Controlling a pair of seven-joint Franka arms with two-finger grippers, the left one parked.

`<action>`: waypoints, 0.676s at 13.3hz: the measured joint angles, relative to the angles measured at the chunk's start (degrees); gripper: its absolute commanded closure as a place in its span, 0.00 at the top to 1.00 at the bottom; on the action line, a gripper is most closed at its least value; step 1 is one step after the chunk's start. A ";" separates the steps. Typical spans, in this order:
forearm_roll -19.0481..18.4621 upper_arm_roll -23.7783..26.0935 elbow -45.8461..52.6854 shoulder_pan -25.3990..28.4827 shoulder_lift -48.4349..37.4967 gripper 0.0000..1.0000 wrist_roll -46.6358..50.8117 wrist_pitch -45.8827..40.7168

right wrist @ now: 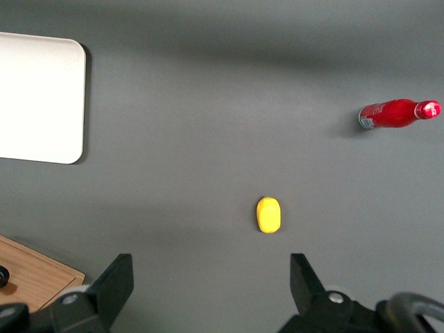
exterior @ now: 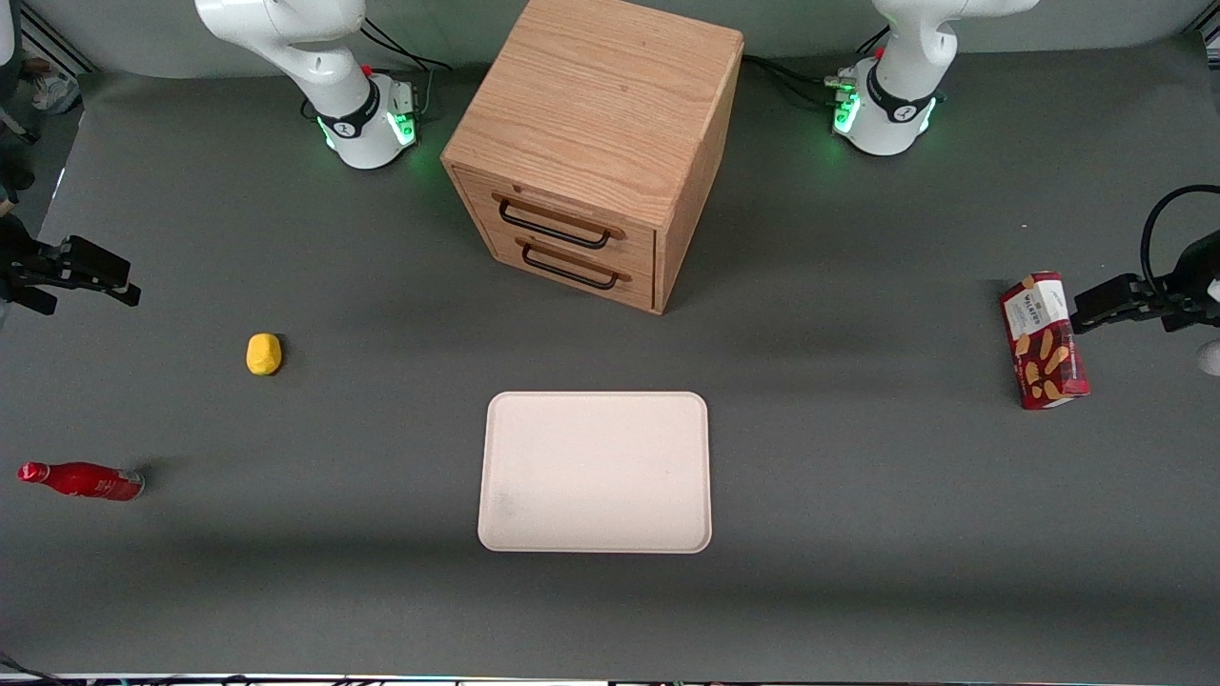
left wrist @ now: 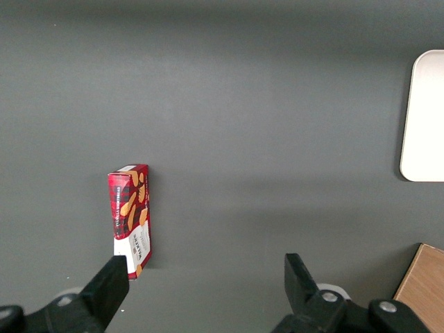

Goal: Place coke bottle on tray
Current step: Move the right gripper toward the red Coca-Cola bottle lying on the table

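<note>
The coke bottle needs to go on the tray [exterior: 596,472], so my right gripper should grab it by its capped neck [exterior: 41,473] next.
The coke bottle [exterior: 81,480], slim and all red with a red cap, is on the grey table at the working arm's end, nearer the front camera than the yellow object. Its cap points away from the tray. I cannot tell whether it stands or lies. It also shows in the right wrist view [right wrist: 399,113]. The pale cream-pink tray [exterior: 596,472] lies flat at the table's middle, in front of the cabinet, with nothing on it; its corner shows in the right wrist view [right wrist: 38,97]. My right gripper [exterior: 114,281] [right wrist: 211,267] is open and empty, high above the table, well apart from the bottle.
A small yellow object [exterior: 264,353] [right wrist: 268,214] lies between the gripper and the bottle. A wooden two-drawer cabinet [exterior: 596,143] stands at the table's back middle. A red wafer box [exterior: 1044,340] [left wrist: 130,218] is at the parked arm's end.
</note>
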 measured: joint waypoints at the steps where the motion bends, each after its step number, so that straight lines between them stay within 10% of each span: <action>1: 0.00 0.02 -0.01 0.00 0.00 1.00 0.00 -0.02; 9: -0.02 0.41 -0.05 -0.04 0.00 1.00 0.00 -1.88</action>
